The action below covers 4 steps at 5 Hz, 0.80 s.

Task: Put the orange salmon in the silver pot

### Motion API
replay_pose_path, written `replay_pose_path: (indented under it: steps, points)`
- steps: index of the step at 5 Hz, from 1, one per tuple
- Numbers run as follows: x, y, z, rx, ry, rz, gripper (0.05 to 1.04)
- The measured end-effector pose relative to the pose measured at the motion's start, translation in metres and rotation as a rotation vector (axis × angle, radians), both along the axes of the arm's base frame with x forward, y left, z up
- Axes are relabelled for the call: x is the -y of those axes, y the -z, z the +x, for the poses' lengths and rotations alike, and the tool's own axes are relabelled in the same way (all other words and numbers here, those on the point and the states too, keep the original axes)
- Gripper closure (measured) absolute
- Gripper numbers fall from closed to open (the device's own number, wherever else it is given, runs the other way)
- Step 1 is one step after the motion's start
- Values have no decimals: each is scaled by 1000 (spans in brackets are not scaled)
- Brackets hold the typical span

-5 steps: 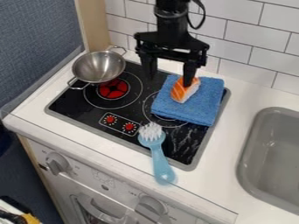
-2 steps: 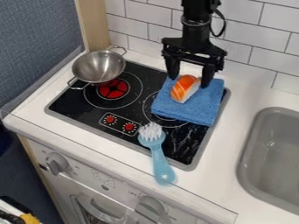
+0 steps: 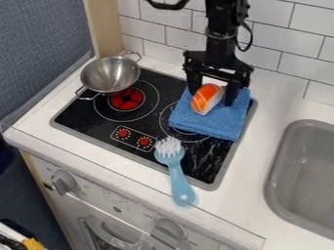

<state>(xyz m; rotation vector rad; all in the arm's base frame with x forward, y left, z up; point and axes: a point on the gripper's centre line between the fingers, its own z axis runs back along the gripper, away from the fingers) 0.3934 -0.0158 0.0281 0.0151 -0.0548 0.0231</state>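
Note:
The gripper takes hold of the striped orange body of the orange salmon [image 3: 206,99] next, to put the salmon in the silver pot.
My gripper [image 3: 211,97] hangs low over the blue towel, open, with one finger to the left of the salmon and the other to its right. The orange salmon [image 3: 206,99], with white stripes and a white underside, lies on the towel between the fingers; whether either finger touches it I cannot tell. Over at the stove's back left, the silver pot [image 3: 110,74] stands upright by the red burner, its two handles pointing to the upper right and lower left.
A folded blue towel [image 3: 212,122] covers the stove's back right. The light-blue brush [image 3: 176,171] lies across the stove's front edge. At the right is a grey sink [image 3: 306,171]; a tiled wall [image 3: 281,39] rises behind.
The gripper has shifted right from above the salmon, then come down, so its fingers now stand on either side of it. Salmon, towel, pot and brush have stayed in place.

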Motion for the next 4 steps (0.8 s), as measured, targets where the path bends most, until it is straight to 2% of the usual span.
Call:
replay_pose_path:
  steps: [1, 2, 3, 4]
  points:
    - [2, 4, 0, -5, 6, -10, 386]
    - [1, 3, 0, -2, 4, -16, 489]
    - [1, -1, 2, -9, 10, -16, 489]
    - [-13, -21, 2, -20, -59, 10, 489]
